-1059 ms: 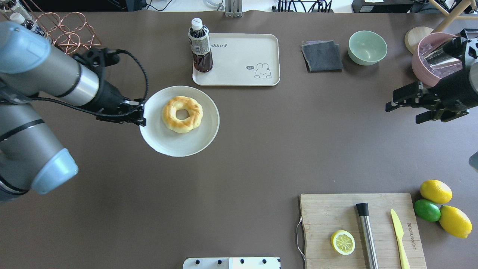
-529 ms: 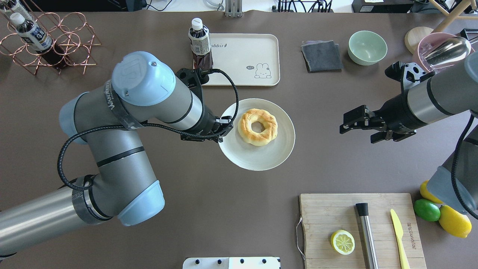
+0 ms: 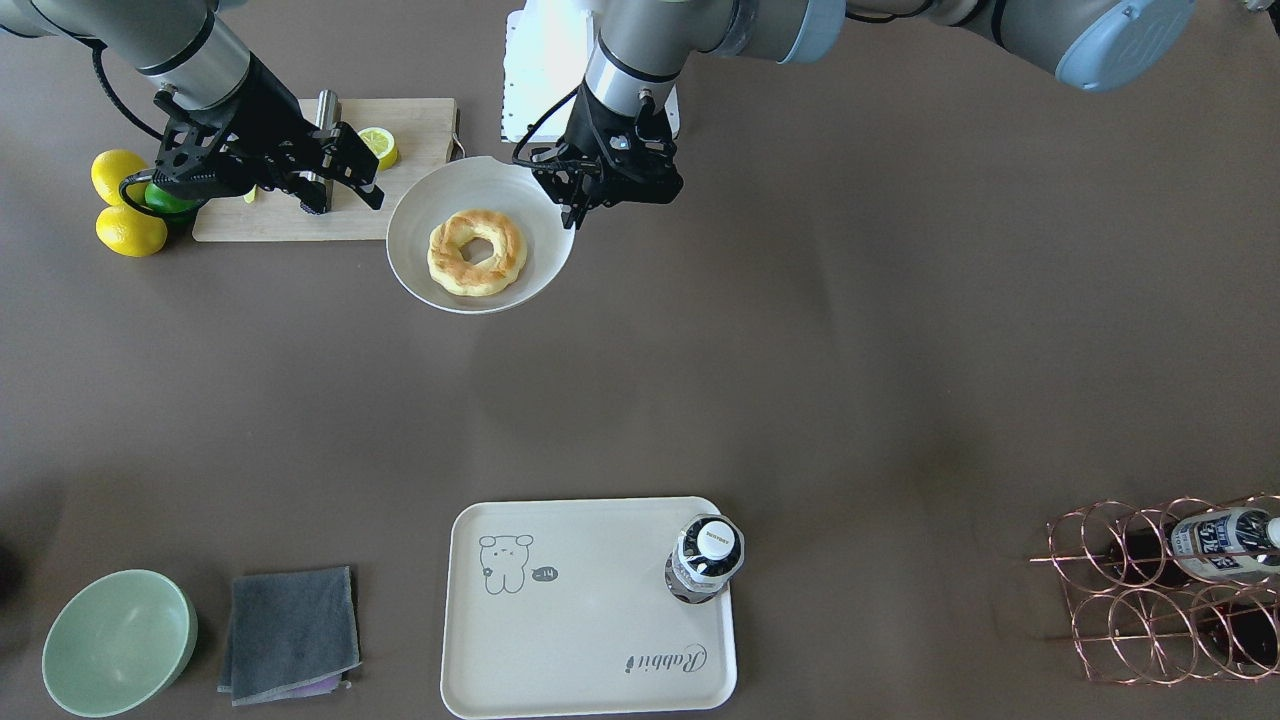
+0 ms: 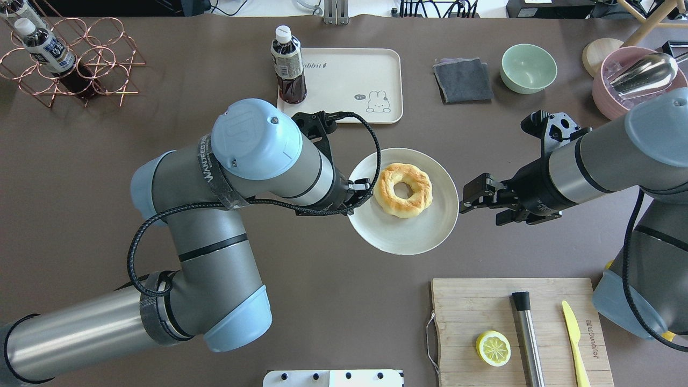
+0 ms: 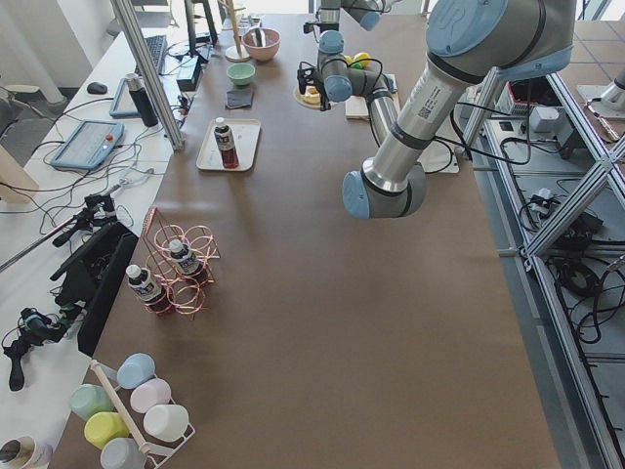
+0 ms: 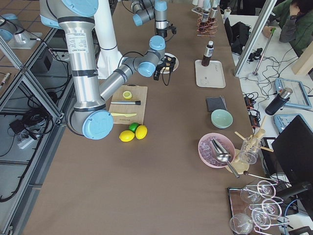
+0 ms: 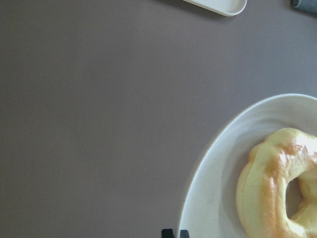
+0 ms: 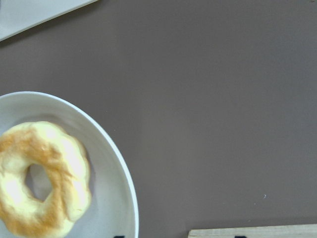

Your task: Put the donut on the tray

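Observation:
My right gripper is going to grab the plate by its rim [image 3: 395, 216] next, beside the cutting board, so that it can carry the donut onto the tray [image 3: 576, 612].
The donut [image 4: 403, 190] lies on a white round plate [image 4: 398, 236]. My left gripper [image 4: 359, 193] is shut on the plate's left rim and holds it over the middle of the table. My right gripper [image 4: 480, 208] is open and empty just off the plate's right rim. The front view shows the donut [image 3: 477, 252], the plate [image 3: 420, 210], the left gripper [image 3: 572, 205] and the right gripper [image 3: 347, 203]. Both wrist views show the donut [image 7: 277, 183] [image 8: 42, 178]. The cream tray [image 4: 349, 86] lies at the far middle and carries a dark bottle [image 4: 288, 67].
A wooden cutting board [image 4: 462, 312] at the near right holds a lemon half [image 4: 493, 348], a steel tool and a yellow knife. A grey cloth [image 4: 463, 80] and a green bowl [image 4: 529, 68] lie right of the tray. A copper wire rack [image 4: 80, 59] stands far left.
My left arm has carried the plate with the donut to the right and a little nearer. My right arm has moved left, up to the plate's right rim.

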Action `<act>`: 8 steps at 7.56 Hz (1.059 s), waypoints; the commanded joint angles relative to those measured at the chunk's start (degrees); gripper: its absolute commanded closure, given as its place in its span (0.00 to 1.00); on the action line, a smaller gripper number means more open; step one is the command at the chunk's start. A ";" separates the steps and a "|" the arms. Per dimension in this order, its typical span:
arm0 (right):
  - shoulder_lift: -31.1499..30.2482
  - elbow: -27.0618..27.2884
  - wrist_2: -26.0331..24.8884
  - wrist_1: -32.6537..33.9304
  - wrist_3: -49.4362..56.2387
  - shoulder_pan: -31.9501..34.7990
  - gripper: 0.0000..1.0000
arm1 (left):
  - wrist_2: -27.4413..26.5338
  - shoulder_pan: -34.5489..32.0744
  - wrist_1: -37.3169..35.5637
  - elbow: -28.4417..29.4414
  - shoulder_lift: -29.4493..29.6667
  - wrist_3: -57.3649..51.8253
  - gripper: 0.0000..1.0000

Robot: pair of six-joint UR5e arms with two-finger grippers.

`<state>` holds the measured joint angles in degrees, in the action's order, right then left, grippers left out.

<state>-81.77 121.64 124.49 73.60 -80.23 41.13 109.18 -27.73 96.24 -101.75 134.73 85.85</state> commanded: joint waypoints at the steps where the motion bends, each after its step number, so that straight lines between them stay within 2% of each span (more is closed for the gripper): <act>1: 1.18 0.17 -2.05 0.14 -3.35 -2.19 0.39 | -1.24 0.66 0.00 -0.03 0.36 0.46 1.00; 2: 1.27 0.17 -2.15 0.14 -4.14 -2.36 0.45 | -1.25 0.83 0.00 -0.12 0.36 0.46 1.00; 6: 1.35 -0.26 -3.99 0.14 -5.64 -3.51 0.55 | -1.25 0.83 0.00 -0.82 0.36 0.46 1.00; 7: 1.62 -0.27 -4.08 0.14 -7.55 -3.51 0.71 | -1.34 0.83 0.00 -1.17 0.36 0.55 1.00; 8: 2.75 -0.35 -4.34 0.32 -12.10 -3.77 1.00 | -1.34 0.83 0.00 -1.17 0.27 0.55 1.00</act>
<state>-80.24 121.42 120.48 73.75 -87.04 37.63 107.88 -26.90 96.25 -102.71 135.06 86.35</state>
